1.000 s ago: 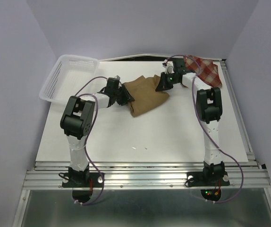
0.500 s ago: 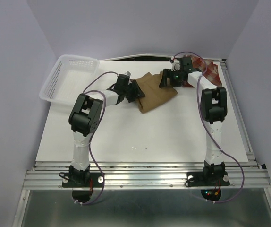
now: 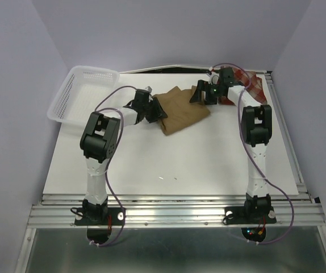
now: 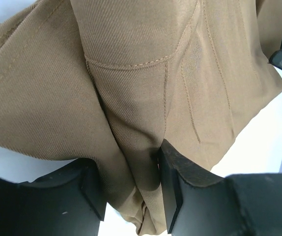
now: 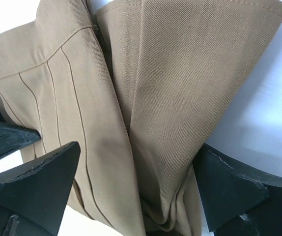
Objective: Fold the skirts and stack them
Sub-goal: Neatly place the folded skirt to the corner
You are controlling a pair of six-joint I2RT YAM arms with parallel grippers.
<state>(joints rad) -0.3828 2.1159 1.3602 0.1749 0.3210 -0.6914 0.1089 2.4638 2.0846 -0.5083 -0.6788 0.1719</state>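
The robot's right gripper should next pinch the layers of the folded tan skirt together at the tan skirt's side nearest the plaid skirt (image 3: 253, 84), so it can stack the tan skirt there.
The plain tan skirt (image 3: 184, 107) lies folded at the back middle of the white table top (image 3: 180, 165). My left gripper (image 3: 153, 110) is at its left end. In the left wrist view a loose fold of tan skirt (image 4: 131, 73) stands between the part-open jaws of the left gripper (image 4: 130, 164). My right gripper (image 3: 200, 94) is at the skirt's far right corner. There the right gripper (image 5: 138, 152) stands wide open astride the tan skirt (image 5: 170, 73). The red-and-cream plaid skirt (image 3: 253, 84) lies at the back right, partly behind the right arm.
A white mesh basket (image 3: 80, 91) sits at the back left corner, overhanging the table's edge. Purple walls close in both sides. The metal rail (image 3: 174, 207) with the arm bases runs along the near edge.
The tan skirt was carried a little toward the back right and laid down. My right gripper went from shut to wide open, letting go. The left jaws loosened and that arm drew slightly left.
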